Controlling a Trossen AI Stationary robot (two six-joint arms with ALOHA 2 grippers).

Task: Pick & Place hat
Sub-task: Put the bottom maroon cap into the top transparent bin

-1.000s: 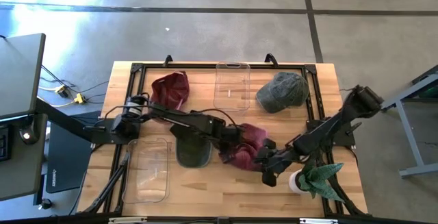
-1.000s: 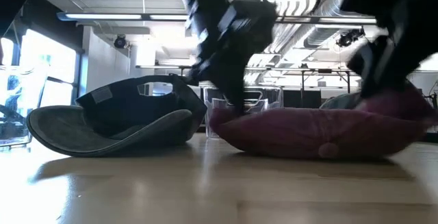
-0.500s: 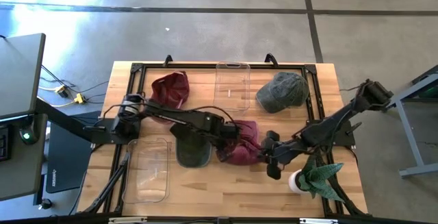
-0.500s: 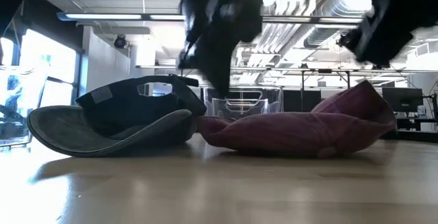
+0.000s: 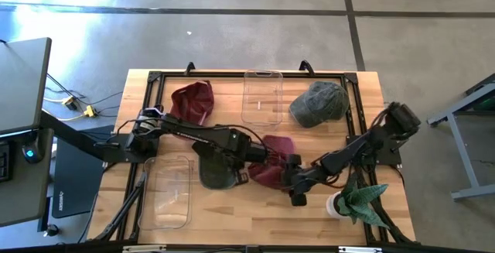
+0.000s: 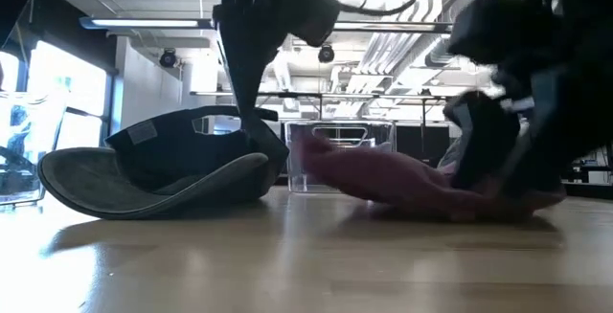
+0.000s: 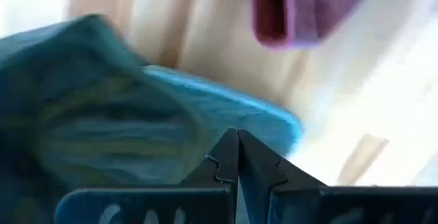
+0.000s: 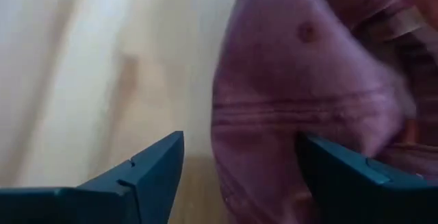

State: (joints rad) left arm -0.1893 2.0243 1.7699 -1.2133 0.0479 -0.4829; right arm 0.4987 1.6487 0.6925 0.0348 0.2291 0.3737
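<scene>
I will next use my right gripper to pick up the maroon hat by its top's edge (image 5: 280,179) and put it in the clear bin (image 5: 263,98) beside the grey-green hat.
A maroon hat (image 5: 272,168) lies crumpled on the table's near middle, crown down, its open side up (image 8: 294,80). Beside it on the left, a dark green hat (image 5: 216,169) rests upside down, its brim (image 6: 96,184) on the wood. My left gripper (image 5: 249,151) hangs shut, pointing down above the green hat's right edge (image 7: 102,101), with nothing between its fingers. My right gripper (image 5: 292,187) stands open at the maroon hat's near right side, slanting down, with the crown reaching in between its fingers (image 8: 239,162). My right gripper comes at the maroon hat's crown slanting down from the table's near right. One finger (image 8: 335,162) lies right at the cloth and the other (image 8: 154,166) stands clear over bare wood. Whether the first finger touches the cloth I cannot tell. The hat rests on the table.
A second maroon hat (image 5: 193,102) lies at the far left and a grey-green hat (image 5: 319,102) at the far right. One clear bin (image 5: 263,94) stands at the far middle, another (image 5: 166,191) at the near left. A potted plant (image 5: 360,203) stands near the right arm.
My left gripper has risen off the maroon hat's left edge and gone toward the table's left, over the green hat. My right gripper drew back toward the right edge, then came down again onto the hat's near right side. The maroon hat has gone flatter.
</scene>
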